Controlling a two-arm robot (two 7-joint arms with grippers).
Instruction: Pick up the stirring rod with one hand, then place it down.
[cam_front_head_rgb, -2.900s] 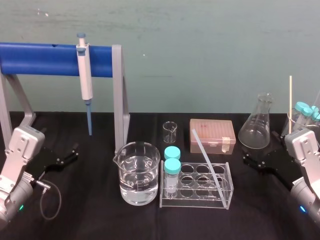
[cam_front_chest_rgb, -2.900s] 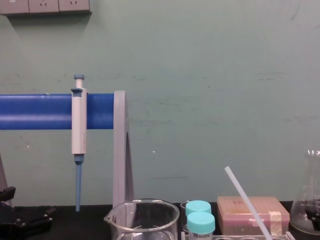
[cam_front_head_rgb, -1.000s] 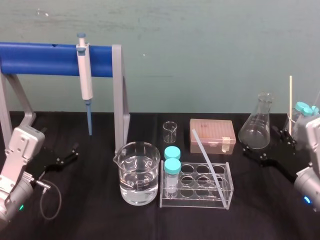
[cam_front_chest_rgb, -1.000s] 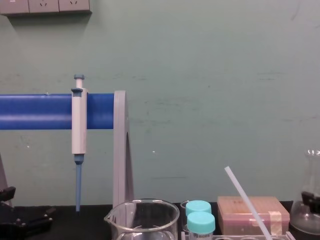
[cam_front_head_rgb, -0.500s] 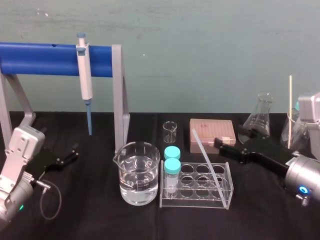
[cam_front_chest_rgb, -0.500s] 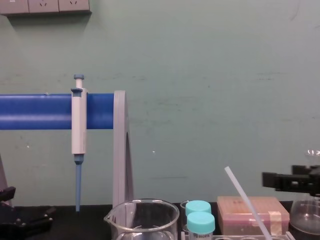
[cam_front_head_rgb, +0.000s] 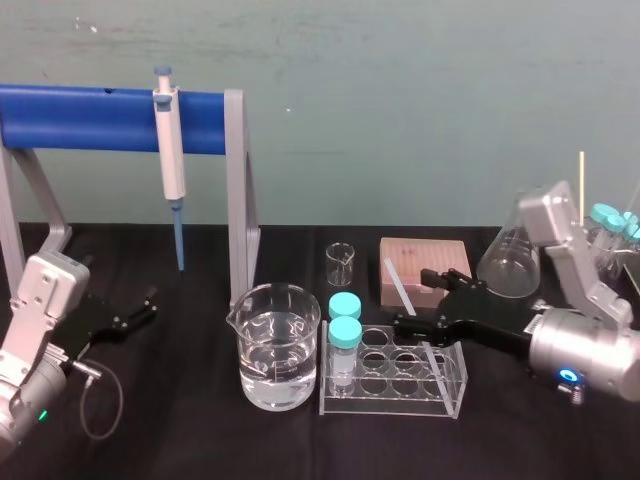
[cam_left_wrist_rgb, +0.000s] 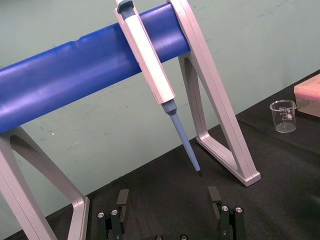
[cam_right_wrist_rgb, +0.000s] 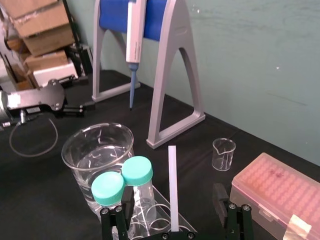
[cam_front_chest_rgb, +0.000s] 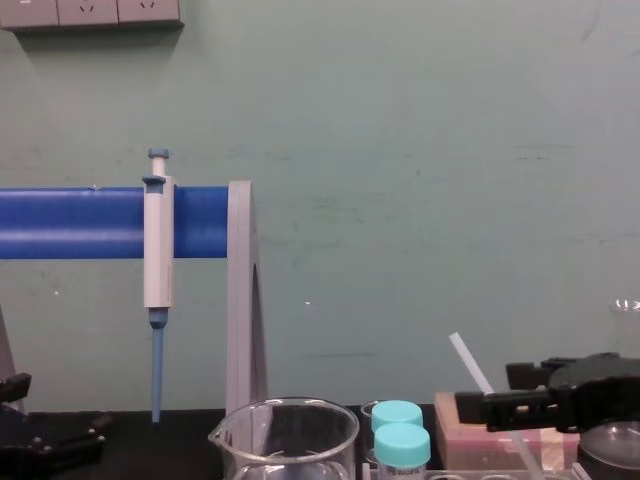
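I will next use my right gripper to grab the rod by its clear upper part (cam_front_chest_rgb: 488, 388), because the rod's lower end is down inside the tube rack (cam_front_chest_rgb: 500, 476).
The stirring rod (cam_front_head_rgb: 408, 298) is a thin white translucent stick leaning in the clear tube rack (cam_front_head_rgb: 456, 388), its upper end tilted toward the back left. My right gripper (cam_front_head_rgb: 428, 300) reaches in from the right at the rod's mid-height. It is open, and the rod (cam_right_wrist_rgb: 173, 185) stands between its black fingers (cam_right_wrist_rgb: 224, 207) without touching either. In the chest view the right gripper (cam_front_chest_rgb: 500, 405) partly covers the rod (cam_front_chest_rgb: 467, 361). My left gripper (cam_front_head_rgb: 140, 306) is held open and empty above the black table at the far left, seen close up in the left wrist view (cam_left_wrist_rgb: 168, 200).
A water-filled beaker (cam_front_head_rgb: 279, 345) and two teal-capped tubes (cam_front_head_rgb: 344, 320) stand just left of the rod. A pink tip box (cam_front_head_rgb: 415, 262), a small beaker (cam_front_head_rgb: 340, 263) and a conical flask (cam_front_head_rgb: 510, 260) sit behind. A pipette (cam_front_head_rgb: 167, 140) hangs on the blue stand (cam_front_head_rgb: 80, 118).
My right arm has swung from the table's right edge leftward over the rack, bringing its open fingers to either side of the rod. The left arm has not moved.
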